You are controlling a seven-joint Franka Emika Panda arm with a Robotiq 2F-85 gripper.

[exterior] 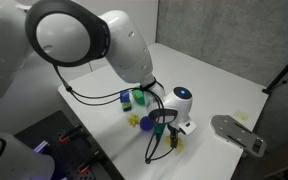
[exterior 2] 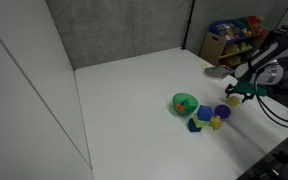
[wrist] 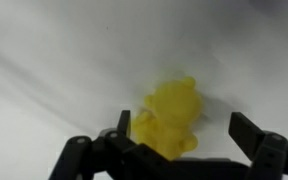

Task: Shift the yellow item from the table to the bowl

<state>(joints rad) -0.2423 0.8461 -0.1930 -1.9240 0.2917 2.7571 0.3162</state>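
Observation:
My gripper needs to go down to the item before it closes on it, because my fingers stop above the yellow item (wrist: pixel 170 119).
A yellow bear-shaped item (wrist: pixel 169 110) lies on the white table in the wrist view, between my jaws and nearer the left finger. My gripper (wrist: pixel 184 128) is open around it, and I see no finger touching it. In both exterior views the gripper (exterior: pixel 166 128) (exterior 2: pixel 232 94) hangs low over the table, to the right of the green bowl. A bit of yellow (exterior: pixel 175 142) shows just below it. The green bowl (exterior 2: pixel 184 103) stands a short way from the gripper, with something red inside.
Small blue blocks (exterior 2: pixel 197 125) and another yellow piece (exterior 2: pixel 216 122) lie between the bowl and the gripper. Blue and green items (exterior: pixel 130 97) stand behind the arm. A grey device (exterior: pixel 239 131) sits at the table's end. A shelf of goods (exterior 2: pixel 229 40) stands beyond the table.

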